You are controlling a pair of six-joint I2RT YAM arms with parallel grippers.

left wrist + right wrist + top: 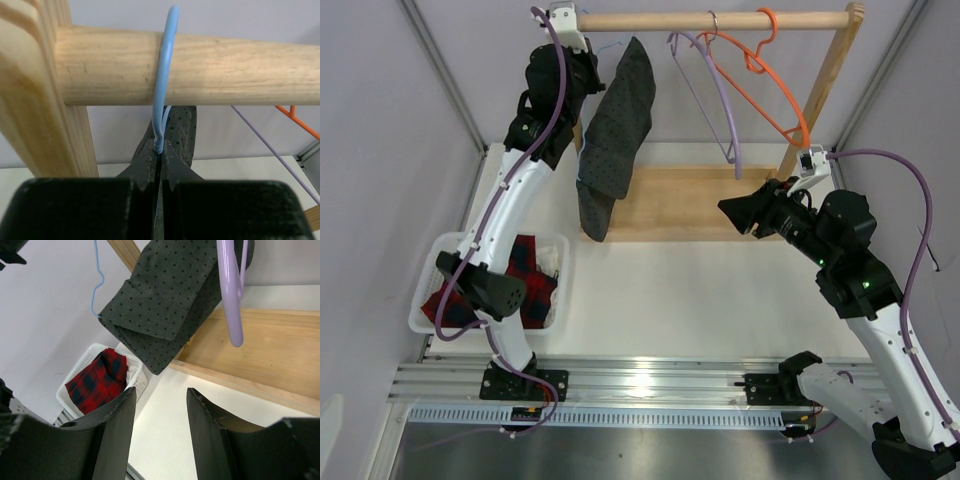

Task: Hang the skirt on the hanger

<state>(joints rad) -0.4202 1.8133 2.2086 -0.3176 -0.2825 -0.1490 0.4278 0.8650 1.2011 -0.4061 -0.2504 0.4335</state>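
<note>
I should let go of the hanger with my left gripper now. The hanger's hook curves over the rod [225,75], so the hanger with the skirt would stay hanging.
The dark charcoal dotted skirt [616,130] hangs folded over the pale-blue wire hanger, its lower end near the rack's wooden base. The hanger's hook [165,75] is over the wooden rod [225,75], near the left post. My left gripper [161,149] is shut on the hanger's twisted neck just under the rod; it sits at the top left in the top view [578,72]. The skirt [165,300] and a bit of blue wire [96,255] show in the right wrist view. My right gripper [160,392] is open and empty, well above the level of the rack base [732,212].
A lilac hanger [718,95] and an orange hanger [772,90] hang further right on the rod [650,21]. The rack's wooden base [690,205] lies under them. A white basket [420,305] at the left holds a red-and-navy plaid garment [525,278].
</note>
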